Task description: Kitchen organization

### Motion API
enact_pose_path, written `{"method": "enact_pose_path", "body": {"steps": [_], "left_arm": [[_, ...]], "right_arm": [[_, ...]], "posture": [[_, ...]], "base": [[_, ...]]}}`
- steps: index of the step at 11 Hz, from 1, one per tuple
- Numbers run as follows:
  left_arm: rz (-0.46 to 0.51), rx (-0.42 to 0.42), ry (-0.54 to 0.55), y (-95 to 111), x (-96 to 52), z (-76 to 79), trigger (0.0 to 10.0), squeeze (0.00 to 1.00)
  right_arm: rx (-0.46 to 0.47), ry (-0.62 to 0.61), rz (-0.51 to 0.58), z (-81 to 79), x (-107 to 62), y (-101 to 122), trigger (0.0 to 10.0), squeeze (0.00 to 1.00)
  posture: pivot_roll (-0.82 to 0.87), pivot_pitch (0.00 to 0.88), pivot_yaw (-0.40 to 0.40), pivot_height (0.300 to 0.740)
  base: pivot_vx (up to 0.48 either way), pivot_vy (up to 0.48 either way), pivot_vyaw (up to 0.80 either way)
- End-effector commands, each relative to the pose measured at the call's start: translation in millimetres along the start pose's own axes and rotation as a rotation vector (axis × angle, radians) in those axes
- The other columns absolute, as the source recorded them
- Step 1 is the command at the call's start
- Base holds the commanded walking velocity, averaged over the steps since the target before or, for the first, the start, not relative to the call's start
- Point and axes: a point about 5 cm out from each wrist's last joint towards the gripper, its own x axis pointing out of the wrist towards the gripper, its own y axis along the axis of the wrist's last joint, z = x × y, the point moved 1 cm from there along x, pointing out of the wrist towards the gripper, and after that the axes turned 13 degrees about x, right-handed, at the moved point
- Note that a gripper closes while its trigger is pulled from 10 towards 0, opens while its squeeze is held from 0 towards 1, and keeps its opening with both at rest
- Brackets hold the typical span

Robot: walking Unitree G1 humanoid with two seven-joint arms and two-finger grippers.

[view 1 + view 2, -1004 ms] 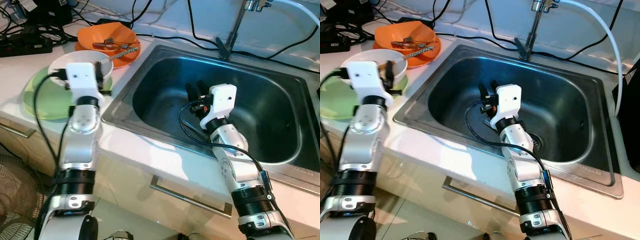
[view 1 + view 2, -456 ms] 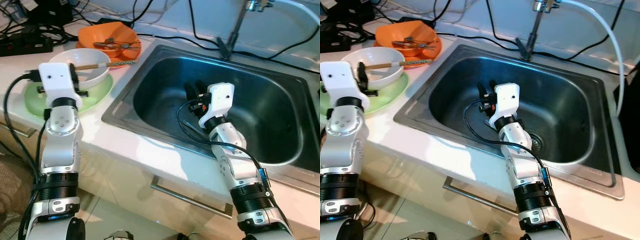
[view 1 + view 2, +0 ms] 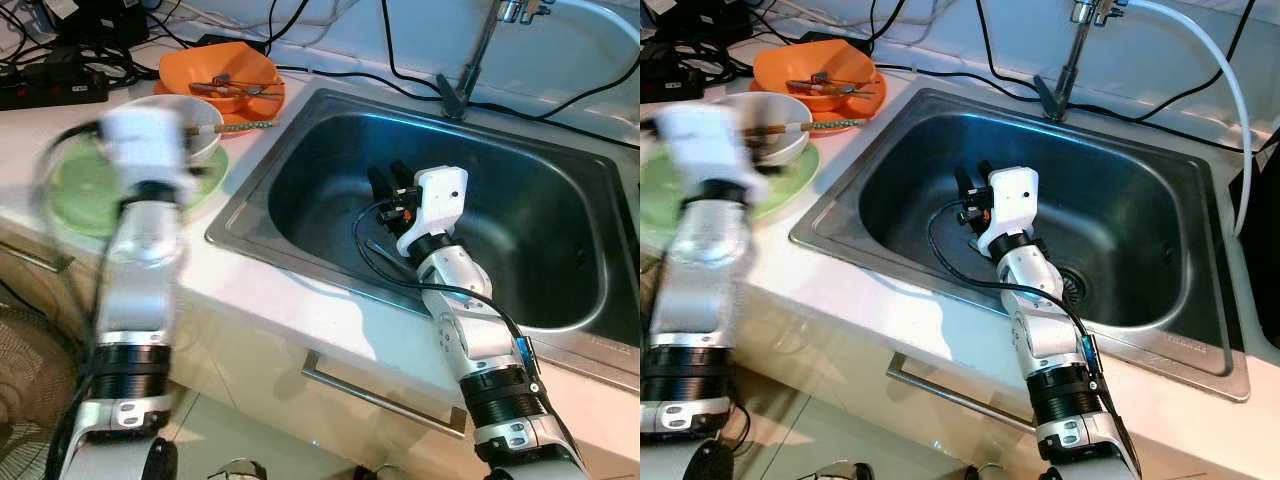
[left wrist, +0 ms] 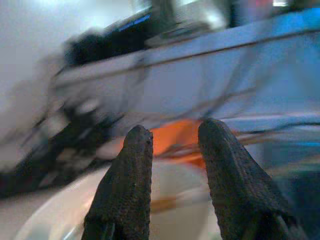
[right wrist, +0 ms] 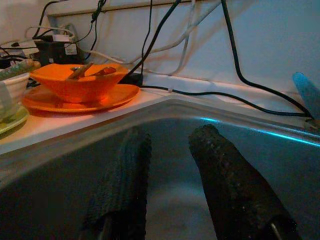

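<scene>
My left gripper will next grab the chopstick by the chopstick's patterned end (image 3: 246, 127), which sticks out past the white bowl's rim (image 3: 222, 130) and leaves room there for my fingers.
A white bowl (image 3: 200, 135) with chopsticks (image 3: 238, 126) across its rim sits on a green plate (image 3: 78, 188) on the counter left of the sink. Behind it an orange bowl (image 3: 222, 68) holding cutlery rests on an orange plate. My left arm is motion-blurred over the green plate, its wrist just before the white bowl; the left gripper (image 4: 172, 135) is open and empty, pointing over the bowl toward the orange bowl. My right gripper (image 3: 388, 185) hangs inside the steel sink (image 3: 560, 180), open, with nothing between its fingers (image 5: 125, 165).
A faucet (image 3: 470, 55) stands behind the sink, and a white hose (image 3: 1232, 95) curves down at the right. Black cables and a power strip (image 3: 50, 90) lie along the back of the counter. The drain (image 3: 1072, 285) is right of my right forearm. A cabinet handle (image 3: 380, 395) runs below the counter edge.
My left arm swung out to the left and has now come back right toward the white bowl, blurred in motion. The right arm stays still in the sink.
</scene>
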Motion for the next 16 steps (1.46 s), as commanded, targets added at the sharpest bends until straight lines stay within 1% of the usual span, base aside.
{"method": "enact_pose_path", "body": {"steps": [1,2,3,4,5,6,7,8,9,12,14,16], "left_arm": [[0.091,0.079,-0.097,18.2,5.1,13.8,10.0,0.00],[0.093,0.166,-0.148,17.6,8.1,23.8,10.0,0.00],[0.095,0.300,-0.238,13.9,13.3,39.1,10.0,0.00],[0.101,0.363,-0.270,12.9,16.0,44.9,10.0,1.00],[0.112,0.431,-0.294,13.9,19.6,50.0,10.0,1.00],[0.106,0.525,-0.332,12.0,25.4,55.5,10.0,0.00],[0.125,0.575,-0.324,16.0,33.4,55.6,10.0,0.00],[0.143,0.596,-0.313,20.2,39.9,55.7,10.0,0.00],[0.133,0.602,-0.316,21.7,45.8,58.1,10.0,0.00],[0.091,0.615,-0.327,17.0,54.4,59.6,10.0,0.00],[0.065,0.649,-0.338,13.4,59.7,58.7,10.0,0.00],[0.028,0.666,-0.332,9.1,61.7,57.3,10.0,0.00]], "right_arm": [[-0.001,0.002,0.012,0.6,2.4,2.3,10.0,0.00],[-0.001,0.000,0.012,0.5,2.6,2.1,10.0,0.00],[0.000,-0.004,0.012,1.3,2.9,1.5,10.0,0.00],[0.000,-0.008,0.011,2.2,2.8,1.2,10.0,0.00],[-0.001,-0.013,0.012,3.8,2.5,1.3,10.0,0.00],[-0.003,-0.018,0.012,4.8,2.7,1.1,10.0,0.00],[-0.001,-0.018,0.014,4.8,3.1,1.1,10.0,0.00],[0.001,-0.018,0.016,4.6,3.4,1.0,10.0,0.00],[0.001,-0.015,0.013,4.0,3.8,0.1,10.0,0.00],[-0.002,-0.014,0.008,4.6,4.2,-0.9,10.0,0.00],[-0.002,-0.012,0.005,5.1,4.4,-1.8,10.0,0.00],[-0.003,-0.011,-0.001,5.0,4.4,-3.3,10.0,0.00]], "posture": [[0.04,0.080,-0.039,0.740],[0.04,0.078,-0.038,0.740],[0.04,0.077,-0.036,0.740],[0.04,0.075,-0.033,0.740],[0.04,0.074,-0.032,0.740],[0.04,0.070,-0.033,0.740],[0.04,0.068,-0.032,0.740],[0.04,0.066,-0.033,0.740],[0.04,0.067,-0.034,0.740],[0.04,0.065,-0.035,0.740],[0.04,0.065,-0.036,0.740],[0.04,0.065,-0.039,0.740]], "base": [[0.000,0.000,0.00],[0.000,0.000,0.00],[0.000,0.000,0.00],[0.000,0.000,0.00],[0.000,0.000,0.00],[0.000,0.000,0.00],[0.000,0.000,0.00],[0.000,0.000,0.00],[0.000,0.000,0.00],[0.000,0.000,0.00],[0.000,0.000,0.00],[0.000,0.000,0.00]]}}
